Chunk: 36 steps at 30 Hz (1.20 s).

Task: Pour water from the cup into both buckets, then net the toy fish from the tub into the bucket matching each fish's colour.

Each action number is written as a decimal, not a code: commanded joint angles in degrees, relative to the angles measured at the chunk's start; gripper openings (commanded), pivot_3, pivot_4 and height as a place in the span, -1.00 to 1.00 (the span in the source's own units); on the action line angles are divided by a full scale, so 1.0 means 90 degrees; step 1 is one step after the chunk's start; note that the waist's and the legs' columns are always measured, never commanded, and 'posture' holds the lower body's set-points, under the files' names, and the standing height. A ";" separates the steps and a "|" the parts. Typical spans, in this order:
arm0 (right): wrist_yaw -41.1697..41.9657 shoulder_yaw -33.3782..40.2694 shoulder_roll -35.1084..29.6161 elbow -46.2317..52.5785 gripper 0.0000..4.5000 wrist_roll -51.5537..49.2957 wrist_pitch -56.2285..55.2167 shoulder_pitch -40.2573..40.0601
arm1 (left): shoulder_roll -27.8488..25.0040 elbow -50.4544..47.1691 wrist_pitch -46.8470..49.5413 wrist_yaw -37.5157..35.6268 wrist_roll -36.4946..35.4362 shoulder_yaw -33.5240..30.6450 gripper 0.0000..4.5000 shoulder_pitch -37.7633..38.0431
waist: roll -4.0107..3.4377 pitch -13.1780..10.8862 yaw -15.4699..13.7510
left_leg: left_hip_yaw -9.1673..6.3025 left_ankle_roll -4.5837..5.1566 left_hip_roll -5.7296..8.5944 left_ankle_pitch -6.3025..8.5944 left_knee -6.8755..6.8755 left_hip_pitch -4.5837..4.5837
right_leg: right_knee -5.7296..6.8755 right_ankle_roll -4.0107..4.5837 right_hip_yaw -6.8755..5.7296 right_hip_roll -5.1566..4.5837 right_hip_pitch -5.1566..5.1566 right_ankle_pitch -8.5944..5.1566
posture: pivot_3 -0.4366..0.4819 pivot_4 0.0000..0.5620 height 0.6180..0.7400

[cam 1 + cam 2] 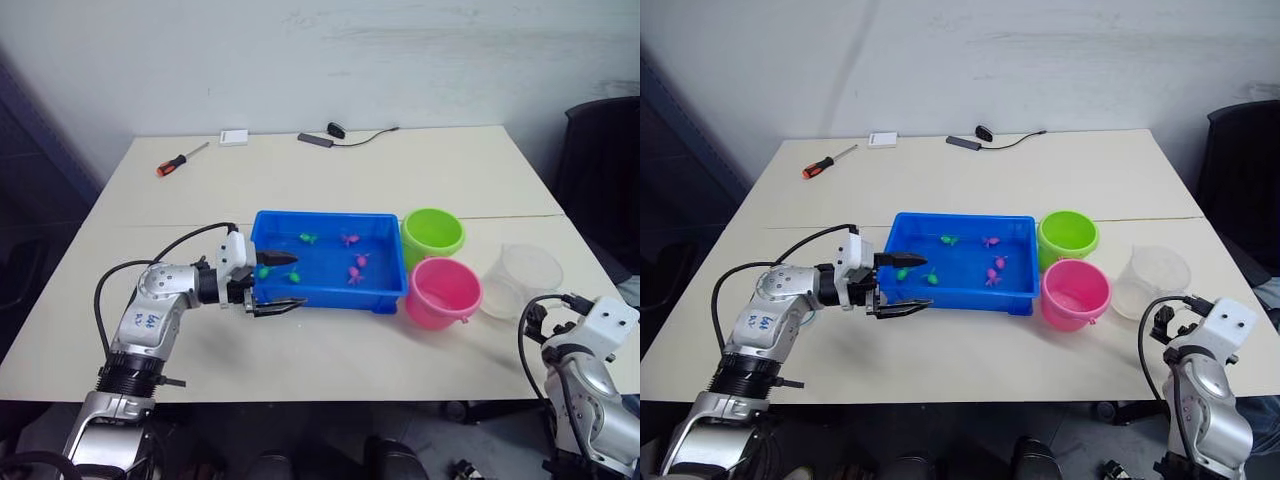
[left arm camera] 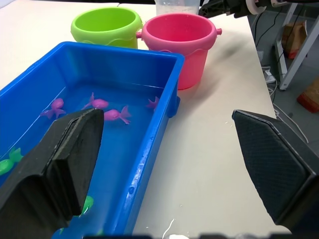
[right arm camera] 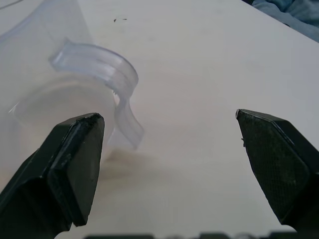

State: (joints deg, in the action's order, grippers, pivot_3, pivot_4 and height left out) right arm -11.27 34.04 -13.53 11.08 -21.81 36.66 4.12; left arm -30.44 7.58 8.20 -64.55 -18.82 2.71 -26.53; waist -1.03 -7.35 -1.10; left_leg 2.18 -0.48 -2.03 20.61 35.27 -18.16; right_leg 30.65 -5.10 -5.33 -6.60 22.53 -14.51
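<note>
The robot's right hand needs to pour water into both buckets, so it should next grab the clear cup by its curved handle (image 3: 119,79).
The blue tub (image 1: 330,296) sits mid-table holding water and several toy fish, pink ones (image 1: 359,262) toward its right and green ones (image 1: 264,271) toward its left. My left gripper (image 1: 288,283) is open and straddles the tub's front-left wall, one finger (image 2: 65,159) over the water, the other outside. To the right of the tub stand the lime green bucket (image 1: 432,232) and, in front of it, the pink bucket (image 1: 443,292). The clear cup (image 1: 520,280) stands right of the pink bucket. My right gripper (image 3: 169,164) is open just in front of the cup, beside its handle (image 3: 122,107).
A red-handled screwdriver (image 1: 180,160), a small white box (image 1: 234,137) and a black cable with a plug (image 1: 335,135) lie along the table's far side. A black chair (image 1: 600,170) stands beyond the right edge. Bare table lies in front of the tub.
</note>
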 commanded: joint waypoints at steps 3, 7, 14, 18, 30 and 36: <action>-0.0189 0.0126 -0.0004 -0.0143 1.00 0.0168 -0.0441 0.0204 | -0.0119 -0.0322 0.0076 0.0051 -0.0130 -0.0183 0.98 0.0005 | -0.0002 0.0001 0.0005 | 0.0000 0.0000 0.0003 -0.0001 0.0000 0.0000 | 0.0000 0.0000 0.0001 0.0000 0.0000 0.0000 | -0.05 -0.47 1.00; -0.0269 0.0152 0.0031 -0.0305 1.00 0.0195 -0.0730 0.0332 | -0.0144 -0.0381 0.0119 0.0067 -0.0123 -0.0208 0.98 0.0029 | -0.0004 0.0002 0.0022 | 0.0000 0.0000 0.0004 -0.0002 0.0000 0.0001 | 0.0009 -0.0002 0.0001 0.0000 0.0000 0.0001 | -0.05 -0.47 1.00; -0.0318 0.0038 0.0013 -0.0463 0.40 0.0307 -0.1027 0.0401 | -0.0197 -0.0492 0.0193 0.0125 -0.0139 -0.0221 1.00 0.0076 | -0.0006 0.0003 0.0043 | 0.0000 0.0001 0.0008 -0.0004 0.0000 0.0002 | 0.0021 -0.0005 0.0003 0.0000 -0.0002 0.0003 | -0.05 -0.47 1.00; -0.0320 0.0026 0.0024 -0.0483 -0.39 0.0284 -0.1053 0.0399 | -0.0209 -0.0544 0.0221 0.0149 -0.0145 -0.0231 1.00 0.0113 | -0.0007 0.0004 0.0047 | -0.0001 0.0001 0.0008 -0.0004 0.0000 0.0002 | 0.0022 -0.0005 0.0003 -0.0001 -0.0002 0.0003 | -0.05 -0.47 1.00; 0.0002 0.0036 -0.0183 -0.0262 -0.97 0.0189 -0.1229 0.0351 | -0.0104 -0.0518 0.0389 0.0201 -0.0435 -0.0375 1.00 0.0080 | 0.0000 0.0013 0.0042 | -0.0006 0.0004 0.0003 -0.0007 0.0000 0.0005 | 0.0023 -0.0003 0.0010 -0.0009 -0.0007 0.0002 | -0.05 -0.47 1.00; 0.0918 -0.0111 -0.0787 0.0278 -0.97 0.0137 -0.1285 -0.0053 | -0.0063 -0.0417 0.0363 0.0068 -0.0563 -0.0373 1.00 0.0012 | -0.0004 0.0005 0.0011 | -0.0005 0.0008 0.0025 -0.0009 0.0000 0.0002 | 0.0019 -0.0004 0.0017 -0.0007 -0.0008 0.0002 | -0.05 -0.47 1.00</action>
State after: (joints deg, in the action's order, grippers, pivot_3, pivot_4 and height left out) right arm -5.15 32.26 -18.76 9.59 -20.33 26.28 3.86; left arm -31.26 4.77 11.94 -63.46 -22.57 0.26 -25.54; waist -1.07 -7.31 -0.99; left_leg 2.15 -0.41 -1.81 20.53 35.28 -18.15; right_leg 30.82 -5.14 -5.17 -6.66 22.46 -14.49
